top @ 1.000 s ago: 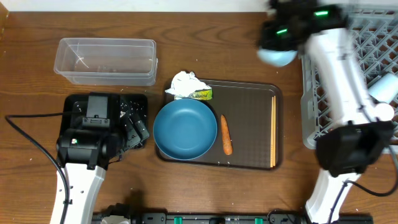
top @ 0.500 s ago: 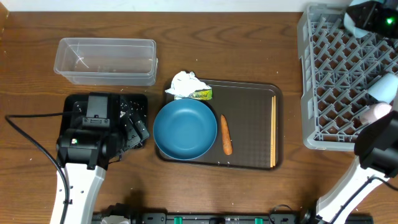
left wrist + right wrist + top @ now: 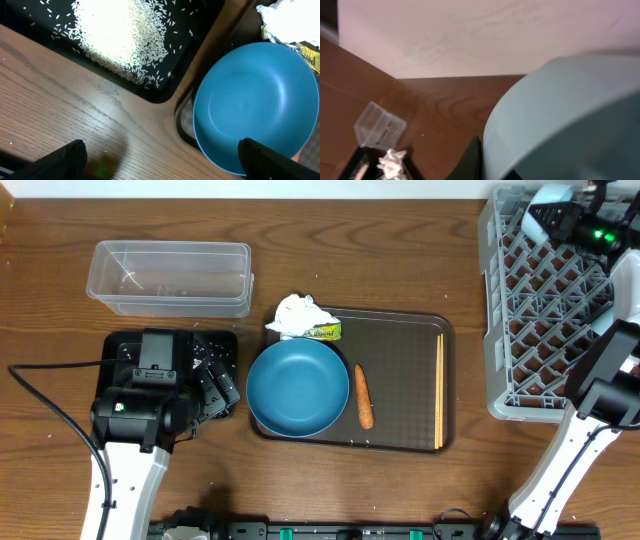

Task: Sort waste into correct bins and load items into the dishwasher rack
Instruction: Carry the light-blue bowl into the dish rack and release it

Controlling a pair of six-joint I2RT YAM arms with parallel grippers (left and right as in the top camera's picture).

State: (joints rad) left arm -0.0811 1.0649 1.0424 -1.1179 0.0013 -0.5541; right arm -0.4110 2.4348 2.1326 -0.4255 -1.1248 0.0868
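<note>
The small light-blue bowl stays held in my right gripper for now, tilted above the rack's far edge. If I opened now, the bowl would drop onto that edge.
My right gripper [image 3: 562, 218] is shut on the small light-blue bowl [image 3: 537, 218] over the far edge of the grey dishwasher rack [image 3: 545, 320]. The right wrist view shows that bowl [image 3: 560, 115] at the lower right, with one black finger [image 3: 471, 161] against its rim. My left gripper [image 3: 162, 167] stands open above bare wood, between the black tray [image 3: 165, 85] of white rice [image 3: 120, 35] and the large teal-blue bowl [image 3: 250, 105]. On the brown serving tray [image 3: 400, 360] lie the teal bowl [image 3: 298, 388], a carrot [image 3: 363, 397] and chopsticks [image 3: 439, 390]. A crumpled tissue [image 3: 297, 313] and yellow-green wrapper [image 3: 323, 332] rest at its far left corner.
A clear plastic tub [image 3: 170, 275] stands at the back left, behind the black tray [image 3: 125, 345]. The left arm's body covers most of that tray from above. A black cable [image 3: 50, 410] loops over the table at the left.
The right arm has swung right and back with the light-blue bowl, from beside the rack's left side to over its far edge. The left arm has not moved.
</note>
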